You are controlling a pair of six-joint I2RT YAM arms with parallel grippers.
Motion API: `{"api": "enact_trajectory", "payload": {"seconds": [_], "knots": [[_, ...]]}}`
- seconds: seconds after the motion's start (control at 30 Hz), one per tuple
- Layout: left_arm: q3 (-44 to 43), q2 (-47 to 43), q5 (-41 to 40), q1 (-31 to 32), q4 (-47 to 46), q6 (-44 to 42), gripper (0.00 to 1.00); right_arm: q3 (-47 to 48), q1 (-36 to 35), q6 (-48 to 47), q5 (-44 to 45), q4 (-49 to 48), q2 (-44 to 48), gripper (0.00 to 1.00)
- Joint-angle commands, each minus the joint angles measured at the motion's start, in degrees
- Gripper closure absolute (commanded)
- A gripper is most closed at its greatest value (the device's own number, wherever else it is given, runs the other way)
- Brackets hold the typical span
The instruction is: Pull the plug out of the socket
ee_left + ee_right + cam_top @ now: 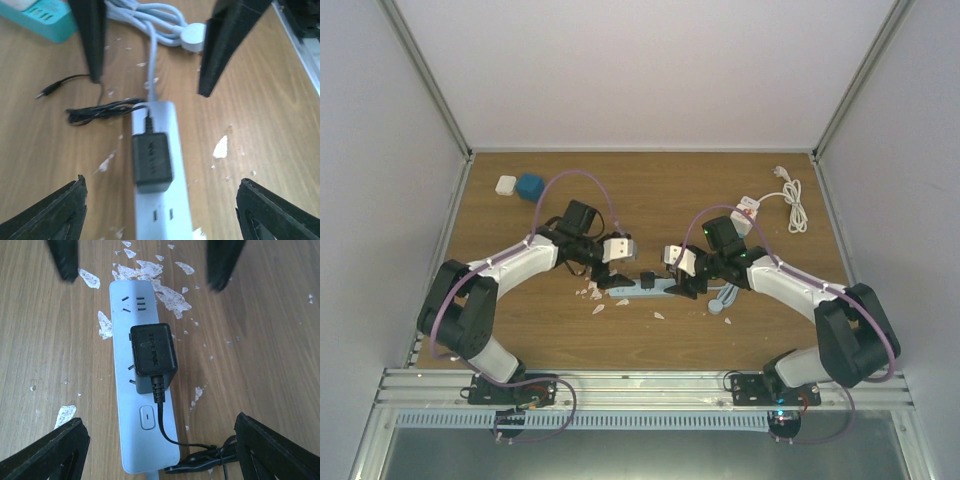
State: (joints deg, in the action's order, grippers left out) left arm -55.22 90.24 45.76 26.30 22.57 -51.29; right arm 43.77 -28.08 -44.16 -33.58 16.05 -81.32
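Observation:
My left gripper will leave the black plug in the power strip (638, 290) if it moves sideways now, because its fingers are wide apart beside the plug.
A pale blue power strip (638, 290) lies on the wooden table between the arms. A black plug adapter (648, 279) sits plugged into it. In the left wrist view the plug (151, 159) stands on the strip (172, 125), and my left gripper (160, 212) is open, its fingers wide on either side of the strip. In the right wrist view the plug (152, 356) sits mid-strip (131, 302) above a button, and my right gripper (160, 450) is open and straddles the strip's cable end. Neither gripper touches the plug.
The plug's thin black cable (225, 452) bundles beside the strip. A coiled white cord (167, 22) and a teal block (42, 15) lie nearby. White flakes (165, 290) litter the wood. A blue box (530, 186) and a white adapter (748, 212) lie at the back.

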Motion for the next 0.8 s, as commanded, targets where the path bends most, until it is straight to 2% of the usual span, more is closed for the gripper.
{"api": "enact_trajectory", "payload": {"seconds": [0.0,0.23,0.43,0.57,0.77], "knots": [[2.1,1.3,-0.7,4.4,-7.2,5.0,0.19,-1.4,1.0,-0.8,-1.5,0.1,2.2,0.20],[2.4,5.2,-8.1,8.7,-11.6,7.9,0.28,-2.7,1.7,-0.9,-2.9,-1.4,2.8,0.20],[3.4,5.8,-10.0,10.4,-12.9,7.9,0.48,-3.6,1.7,-0.9,-3.8,-2.7,2.1,0.21],[3.9,5.5,-11.4,10.3,-13.8,8.5,0.61,-3.7,1.7,-1.1,-4.9,-2.7,2.1,0.27],[5.2,4.4,-12.3,8.7,-12.5,7.4,0.70,-5.4,1.7,-2.5,-6.3,-3.2,4.6,0.42]]}}
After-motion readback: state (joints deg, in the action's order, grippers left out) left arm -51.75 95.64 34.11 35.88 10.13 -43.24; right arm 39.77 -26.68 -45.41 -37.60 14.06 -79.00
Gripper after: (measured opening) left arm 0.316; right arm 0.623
